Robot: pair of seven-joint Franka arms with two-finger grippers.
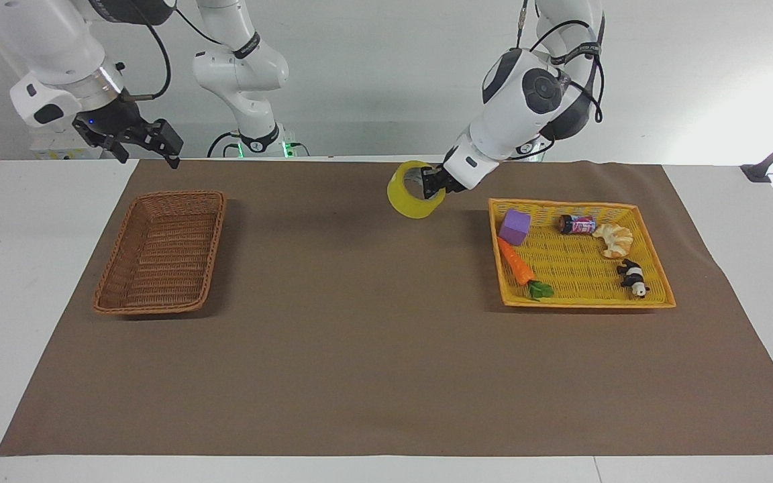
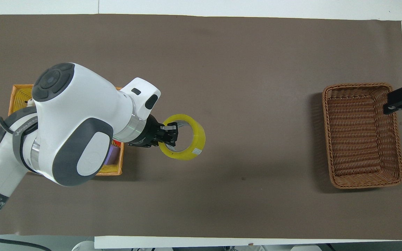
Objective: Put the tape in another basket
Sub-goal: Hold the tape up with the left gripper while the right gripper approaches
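Observation:
The robot's right hand should grab the yellow tape by its side point(image 2: 199, 135) next. The tape can then move into the brown wicker basket point(image 2: 360, 136).
The tape point(image 1: 408, 200), a yellow ring, hangs in my left gripper point(image 1: 435, 182), which is shut on the ring's wall. It is up in the air over the bare brown mat, just off the yellow tray point(image 1: 581, 303) toward the right arm's end. In the overhead view the tape point(image 2: 196, 140) and left gripper point(image 2: 170, 134) show over the mat beside the tray. The brown wicker basket point(image 1: 213, 245) stands empty at the right arm's end of the table; it also shows in the overhead view point(image 2: 361, 85). My right gripper point(image 1: 147, 153) is open and waits in the air by the basket's edge point(image 2: 401, 101).
The yellow tray holds a purple block point(image 1: 514, 226), a carrot point(image 1: 517, 261), a small can point(image 1: 578, 225), a croissant point(image 1: 614, 239) and a panda toy point(image 1: 631, 276). In the overhead view the left arm covers most of the tray point(image 2: 19, 91). A brown mat point(image 1: 359, 335) covers the table.

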